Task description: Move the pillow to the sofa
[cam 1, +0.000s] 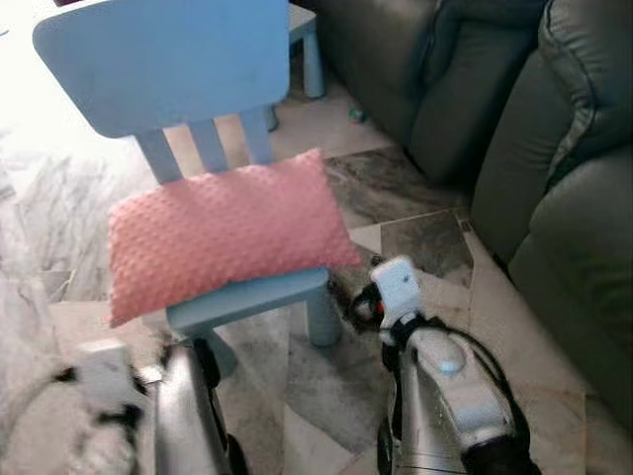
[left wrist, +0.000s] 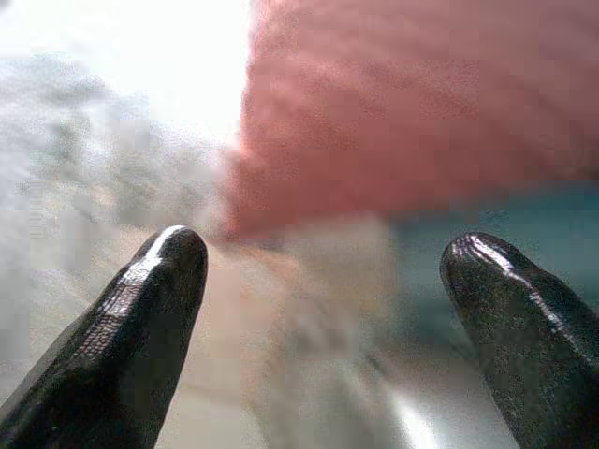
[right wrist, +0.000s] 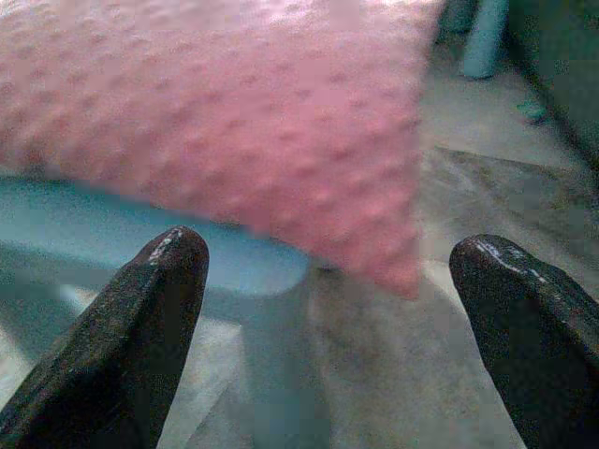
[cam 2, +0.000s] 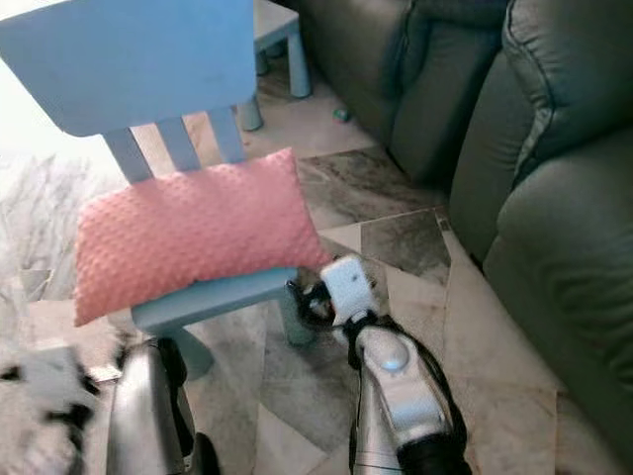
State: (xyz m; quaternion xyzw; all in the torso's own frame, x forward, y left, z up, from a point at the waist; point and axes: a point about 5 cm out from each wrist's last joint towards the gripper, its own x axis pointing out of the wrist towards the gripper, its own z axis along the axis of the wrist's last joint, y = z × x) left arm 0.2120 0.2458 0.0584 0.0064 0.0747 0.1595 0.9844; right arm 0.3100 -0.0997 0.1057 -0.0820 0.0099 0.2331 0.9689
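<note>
The left gripper pinches the pillow (cam 1: 223, 233) by a fold of its top near the left end next, because the chair seat blocks the fingers under the pillow's middle.
A pink dotted pillow (cam 1: 223, 233) lies across the seat of a small light-blue chair (cam 1: 259, 295), leaning on its backrest. The dark grey-green sofa (cam 1: 559, 188) stands to the right. My right gripper (right wrist: 328, 271) is low, just in front of the pillow's right front corner (right wrist: 374, 234), fingers spread wide with nothing between them. My left gripper (left wrist: 323, 271) is low at the pillow's left front corner (left wrist: 281, 187), open as well, and blurred in the eye views. Neither gripper touches the pillow.
Another light-blue piece of furniture (cam 1: 309, 49) stands behind the chair near the sofa. A small green object (cam 1: 356, 116) lies on the marbled tile floor (cam 1: 415, 237). There is bare floor between the chair and the sofa.
</note>
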